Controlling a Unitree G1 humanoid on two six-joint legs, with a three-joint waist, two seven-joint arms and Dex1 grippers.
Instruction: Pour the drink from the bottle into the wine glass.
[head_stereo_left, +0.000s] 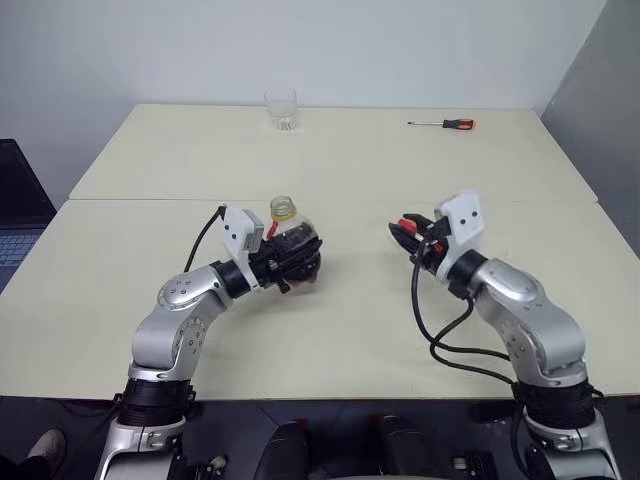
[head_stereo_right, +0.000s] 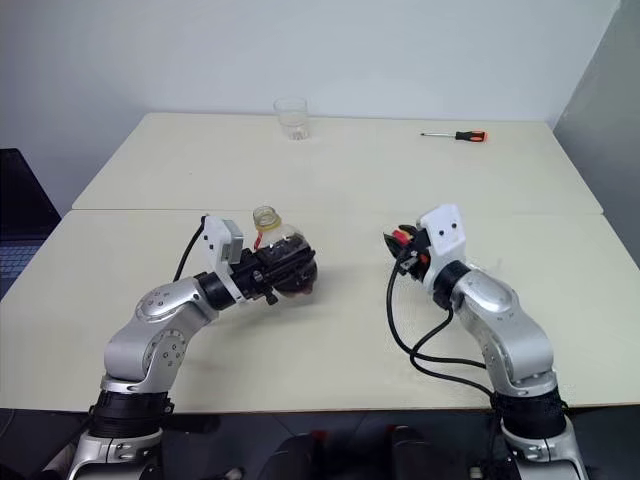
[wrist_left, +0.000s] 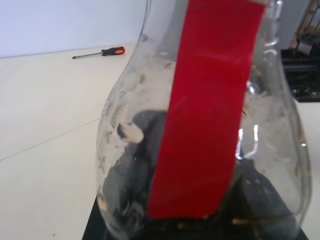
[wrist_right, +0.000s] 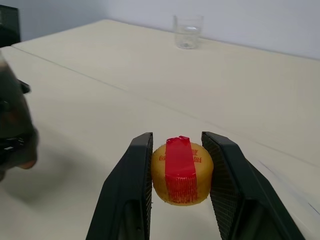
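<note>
The yellow cap (wrist_right: 182, 172) hangs above the cream tabletop in the right wrist view, so my right gripper keeps holding the cap from here until it is lower.
My left gripper (head_stereo_left: 296, 262) is shut on the bottle (head_stereo_left: 289, 236), a squat clear one with a red label strip (wrist_left: 210, 110), held just above the table left of centre. Its yellowish neck (head_stereo_left: 283, 208) is uncapped and points up and slightly back. The dark drink (wrist_right: 11, 107) fills its lower body. My right gripper (head_stereo_left: 408, 232) hovers right of centre, pointing toward the bottle, and is shut on a yellow cap with red tape (wrist_right: 181, 170). The wine glass is out of view.
A short clear tumbler (head_stereo_left: 281, 110) stands at the far edge of the cream table (head_stereo_left: 350, 320). A screwdriver with an orange and black handle (head_stereo_left: 443, 123) lies at the back right. A seam crosses the table behind the grippers.
</note>
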